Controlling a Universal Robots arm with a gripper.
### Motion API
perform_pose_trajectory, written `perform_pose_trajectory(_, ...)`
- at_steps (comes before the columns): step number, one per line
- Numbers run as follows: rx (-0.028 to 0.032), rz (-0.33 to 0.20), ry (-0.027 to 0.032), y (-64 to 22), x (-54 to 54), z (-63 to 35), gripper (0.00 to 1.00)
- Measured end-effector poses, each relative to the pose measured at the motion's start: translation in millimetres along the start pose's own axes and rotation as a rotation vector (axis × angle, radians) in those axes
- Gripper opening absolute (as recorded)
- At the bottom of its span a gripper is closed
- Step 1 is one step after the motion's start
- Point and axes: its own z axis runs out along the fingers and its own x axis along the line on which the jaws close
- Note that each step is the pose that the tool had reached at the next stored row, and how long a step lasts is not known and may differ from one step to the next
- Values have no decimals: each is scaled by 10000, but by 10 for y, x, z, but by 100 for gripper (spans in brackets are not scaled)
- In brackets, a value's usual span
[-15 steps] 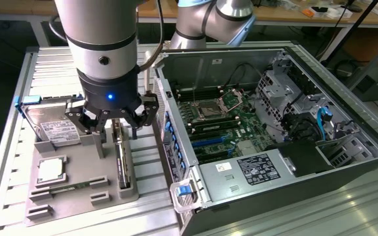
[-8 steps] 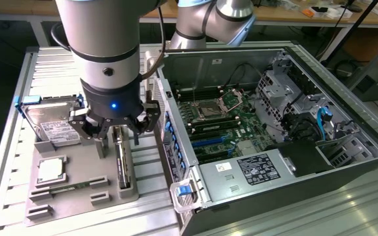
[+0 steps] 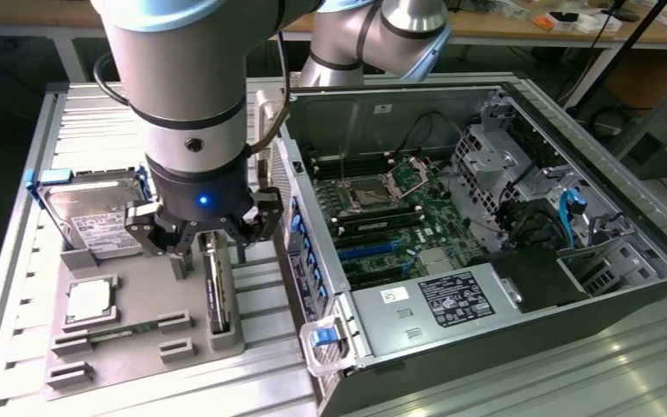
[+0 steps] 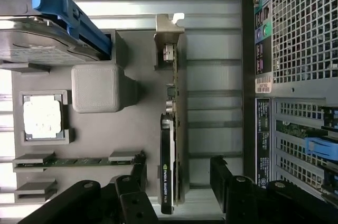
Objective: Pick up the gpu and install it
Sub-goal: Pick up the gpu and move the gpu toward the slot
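My fingers are still above the black cooler (image 4: 166,163), with grey tray (image 4: 145,123) in the gap, so it is too early to close on the GPU. My gripper lowers first.
The gpu (image 3: 220,300) stands on its edge in a slot of the grey holder tray (image 3: 136,360), on the table to the exterior view's left of the computer case. In the wrist view the gpu (image 4: 170,145) appears as a thin card with a black cooler face and a silver end bracket (image 4: 169,31). My gripper (image 3: 208,256) hangs just above the card, open, one finger on each side of it. In the wrist view the gripper (image 4: 179,182) straddles the card's cooler end without touching it, and both black fingers (image 4: 138,182) stand apart from it.
The tray also holds a silver hard drive (image 3: 90,217) in a blue caddy, a processor chip (image 3: 88,300) and a narrow memory stick (image 3: 119,333). The open computer case (image 3: 485,226) lies close beside the tray, its motherboard exposed. The case's perforated back panel (image 4: 296,49) runs alongside the card.
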Motion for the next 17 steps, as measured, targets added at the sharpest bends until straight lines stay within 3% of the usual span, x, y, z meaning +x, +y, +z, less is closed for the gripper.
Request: perform_pose_trajectory(17, -5, -8, -208, -10, 90, 223, 60)
